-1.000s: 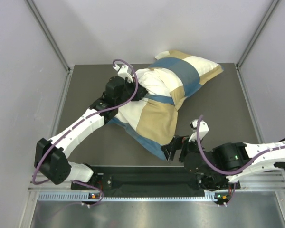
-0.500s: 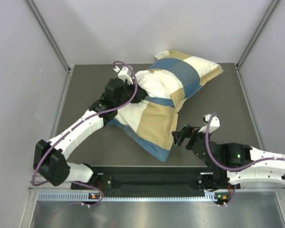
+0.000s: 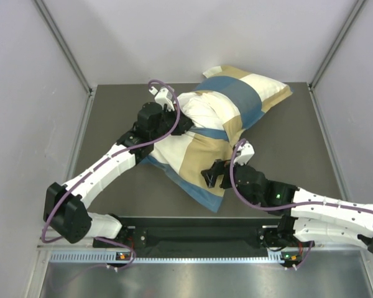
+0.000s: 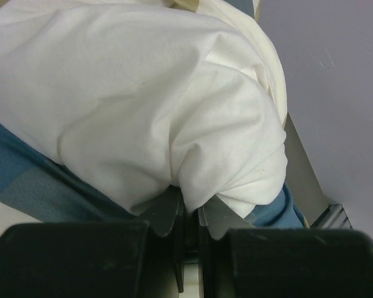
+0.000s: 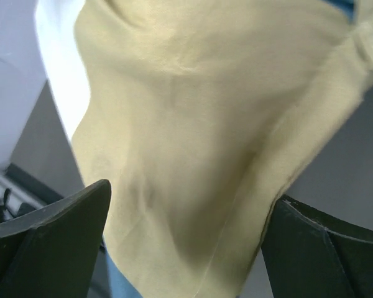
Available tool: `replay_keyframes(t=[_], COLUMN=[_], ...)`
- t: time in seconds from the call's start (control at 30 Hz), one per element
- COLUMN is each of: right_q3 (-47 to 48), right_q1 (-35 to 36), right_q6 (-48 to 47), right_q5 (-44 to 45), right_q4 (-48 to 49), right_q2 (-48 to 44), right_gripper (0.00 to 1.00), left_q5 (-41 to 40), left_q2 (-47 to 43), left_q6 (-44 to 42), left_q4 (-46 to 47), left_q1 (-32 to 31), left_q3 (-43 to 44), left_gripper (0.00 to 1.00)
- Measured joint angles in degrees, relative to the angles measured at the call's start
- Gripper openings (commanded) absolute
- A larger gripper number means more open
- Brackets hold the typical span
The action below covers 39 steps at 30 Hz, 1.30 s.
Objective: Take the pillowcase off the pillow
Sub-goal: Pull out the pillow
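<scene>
I should reach the pillowcase with my right gripper and grab the tan cloth at its near corner, so that the white pillow stays free to come out.
The pillowcase, in blue, tan and cream checks, lies diagonally across the table from the back right toward the front middle. The white pillow bulges out of it at the left. My left gripper is shut on a fold of that white pillow, and blue pillowcase fabric lies under the bulge. My right gripper stands open over the near tan check. In the right wrist view tan pillowcase cloth fills the gap between its wide-apart fingers.
The dark table top is enclosed by pale walls on three sides, with metal posts at the back corners. A black rail carrying the arm bases runs along the near edge.
My right arm has swung from the front right toward the middle, bringing its open gripper over the near end of the pillowcase. The left gripper has kept its hold and place.
</scene>
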State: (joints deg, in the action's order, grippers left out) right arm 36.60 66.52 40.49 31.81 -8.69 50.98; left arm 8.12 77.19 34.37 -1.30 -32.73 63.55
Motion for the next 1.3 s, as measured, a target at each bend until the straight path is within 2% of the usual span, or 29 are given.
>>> replay_keyframes(t=[0.03, 0.1, 0.13, 0.17, 0.47, 0.9, 1.3], right_q3=[-1.3, -2.3, -3.0, -3.6, -7.5, -15.6, -15.6], right_q1=[-0.2, -0.3, -0.3, -0.4, -0.8, -0.6, -0.6], right_q6=[-1.0, -2.1, -2.9, -3.5, -3.5, 7.3, 12.3], right_q5=[-1.6, -2.6, -3.2, -3.6, -4.4, -0.3, -0.2], right_q4=[3.8, 6.6, 8.5, 10.2, 17.0, 23.0, 32.2], right_q2=[0.3, 0.7, 1.0, 1.5, 5.4, 3.0, 12.7], right_gripper=[0.68, 0.46, 0.27, 0.0, 0.0, 0.0, 0.0], left_q5=[0.0, 0.3, 0.4, 0.6, 1.2, 3.5, 5.7], left_q2=[0.0, 0.0, 0.0, 0.0, 0.7, 7.7, 11.6], left_q6=[0.0, 0.2, 0.4, 0.6, 3.2, 7.4, 8.0], left_q4=[0.0, 0.1, 0.2, 0.5, 1.3, -2.2, -7.9], left_q1=[0.0, 0.0, 0.0, 0.0, -0.5, -0.3, 1.9], left_q3=[0.0, 0.0, -0.1, -0.3, -0.4, 9.9, 17.3], left_gripper=[0.0, 0.0, 0.0, 0.0, 0.0, 0.0, 0.0])
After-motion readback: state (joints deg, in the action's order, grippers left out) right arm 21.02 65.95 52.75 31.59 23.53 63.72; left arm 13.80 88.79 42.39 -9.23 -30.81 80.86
